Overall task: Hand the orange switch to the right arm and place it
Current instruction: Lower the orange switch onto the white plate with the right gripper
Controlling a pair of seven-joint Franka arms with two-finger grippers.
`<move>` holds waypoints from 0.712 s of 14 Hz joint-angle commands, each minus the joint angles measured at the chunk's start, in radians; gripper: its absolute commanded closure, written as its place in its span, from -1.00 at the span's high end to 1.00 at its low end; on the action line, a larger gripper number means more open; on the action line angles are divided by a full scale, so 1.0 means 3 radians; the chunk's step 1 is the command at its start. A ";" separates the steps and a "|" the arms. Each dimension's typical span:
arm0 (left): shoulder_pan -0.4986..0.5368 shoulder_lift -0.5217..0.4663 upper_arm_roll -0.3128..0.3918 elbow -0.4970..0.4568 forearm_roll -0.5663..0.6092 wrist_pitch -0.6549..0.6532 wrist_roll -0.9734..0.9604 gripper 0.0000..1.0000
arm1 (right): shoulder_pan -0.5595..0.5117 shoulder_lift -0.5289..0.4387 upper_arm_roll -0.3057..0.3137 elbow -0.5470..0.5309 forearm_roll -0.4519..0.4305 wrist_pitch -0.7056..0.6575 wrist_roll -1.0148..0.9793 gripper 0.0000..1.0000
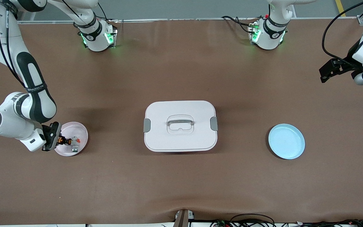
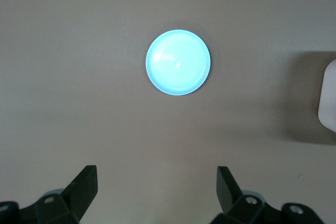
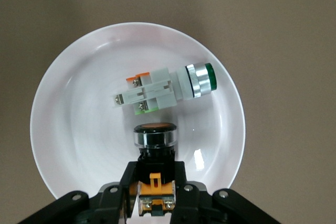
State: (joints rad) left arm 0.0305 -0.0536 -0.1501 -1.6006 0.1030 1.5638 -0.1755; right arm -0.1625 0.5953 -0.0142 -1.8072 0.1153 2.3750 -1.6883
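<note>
The orange switch is low over the pink plate, inside the plate's rim, and would lie there, so my right gripper opens next.
The orange switch (image 3: 155,142), a black stubby part with a silver ring and an orange top, is between the fingers of my right gripper (image 3: 155,177). The gripper is shut on it, low over the pale pink plate (image 3: 58,129) at the right arm's end of the table. In the front view the switch (image 1: 62,141) shows at the gripper (image 1: 56,139) over the plate (image 1: 79,127). I cannot tell whether it still touches the plate. My left gripper (image 2: 157,182) is open and empty, held high over the left arm's end of the table (image 1: 326,74).
A white-grey switch with a green cap (image 3: 168,90) lies in the same pink plate (image 1: 76,142). A white lidded box (image 1: 180,126) stands mid-table. An empty light blue plate (image 1: 286,141) lies toward the left arm's end, and also shows in the left wrist view (image 2: 178,62).
</note>
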 commanded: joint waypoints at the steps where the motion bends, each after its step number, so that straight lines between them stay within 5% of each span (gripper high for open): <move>1: -0.0025 0.0005 0.0015 0.0058 -0.0057 0.0018 0.0079 1.00 | -0.0062 0.0051 0.0042 0.0062 0.0071 0.0004 -0.0115 -1.00; 4: -0.0010 0.0035 0.0020 0.0053 -0.0159 0.0033 0.0120 1.00 | -0.0067 0.0071 0.0042 0.0067 0.0182 0.0004 -0.0105 -1.00; 5: 0.0011 0.0066 0.0025 0.0053 -0.0159 0.0033 0.0120 1.00 | -0.0077 0.0076 0.0032 0.0067 0.0325 -0.0006 -0.0109 0.98; 10: 0.0021 0.0102 0.0030 0.0058 -0.0164 0.0054 0.0140 1.00 | -0.0092 0.0071 0.0032 0.0077 0.0372 -0.0042 -0.0089 1.00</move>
State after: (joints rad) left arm 0.0316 -0.0233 -0.1461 -1.5976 0.0755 1.5783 -0.1575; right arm -0.1709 0.6069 -0.0184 -1.8061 0.2132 2.3737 -1.6938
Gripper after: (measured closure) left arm 0.000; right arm 0.233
